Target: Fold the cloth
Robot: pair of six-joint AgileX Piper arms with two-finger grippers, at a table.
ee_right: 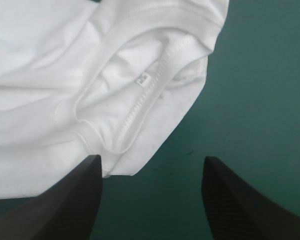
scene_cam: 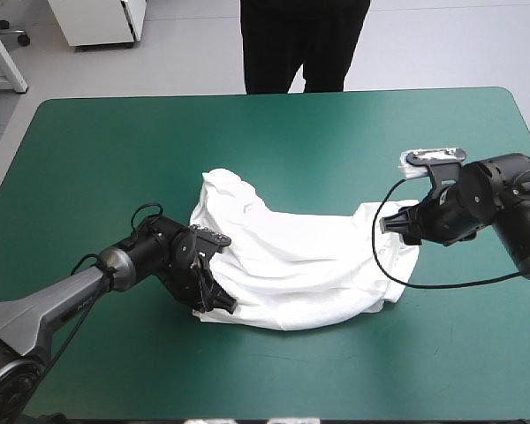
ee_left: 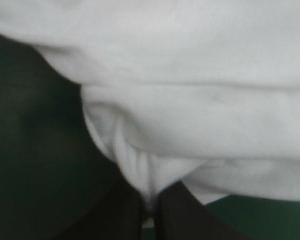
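Next, my right gripper takes hold of the T-shirt [ee_right: 131, 166] near its collar, to spread the crumpled T-shirt flat for folding.
The white T-shirt [scene_cam: 291, 265] lies crumpled in a long curved band across the middle of the teal-green table. My left gripper [scene_cam: 214, 299] is at its near left corner, shut on the T-shirt: in the left wrist view the fingers pinch a fold of the T-shirt [ee_left: 155, 135] at the left gripper [ee_left: 150, 210]. My right gripper [scene_cam: 397, 228] hovers at the shirt's right end, open. In the right wrist view the T-shirt's [ee_right: 65, 90] collar with its label [ee_right: 142, 78] lies just ahead of the right gripper [ee_right: 150, 172], and only table shows between the fingers.
Bare teal-green cover [scene_cam: 274, 132] stretches beyond the shirt to the far edge, and a strip of it lies along the near edge [scene_cam: 336, 380].
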